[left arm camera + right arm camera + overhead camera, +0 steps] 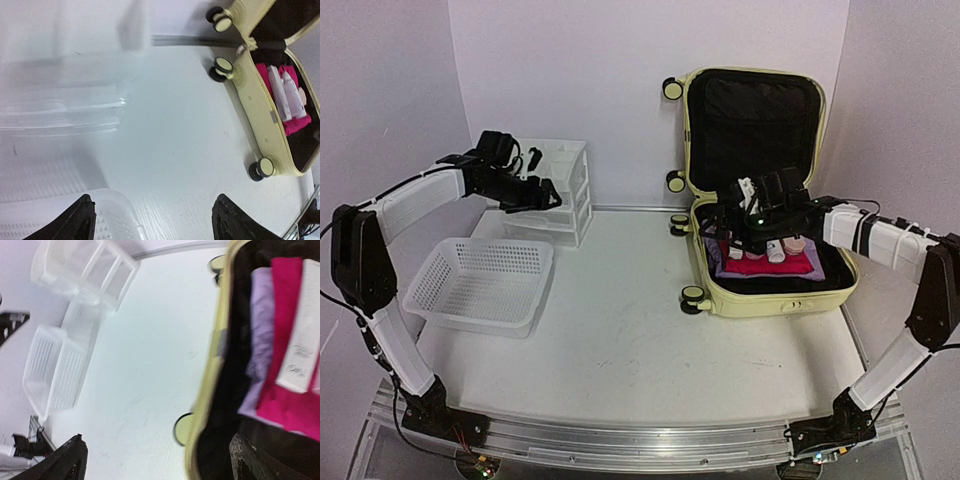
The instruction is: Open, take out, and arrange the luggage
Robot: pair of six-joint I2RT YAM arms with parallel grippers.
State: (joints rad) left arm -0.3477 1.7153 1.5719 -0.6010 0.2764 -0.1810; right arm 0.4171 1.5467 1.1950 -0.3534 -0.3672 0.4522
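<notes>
My left gripper grabs the drawer unit by its top rim next, on the side away from the luggage, to bring it beside the luggage.
The pale yellow luggage lies open at the right of the table, its lid upright against the back wall. Inside lie a pink cloth, a lilac cloth and white tubes. My right gripper hovers open over the case's left side, holding nothing. Raised and open, my left gripper hangs beside the white drawer unit, nothing between its fingers. In the left wrist view the luggage shows at the right edge.
A white mesh basket sits at the left of the table, below the left arm. The drawer unit stands against the back wall. The suitcase's spinner wheels stick out toward the table's middle.
</notes>
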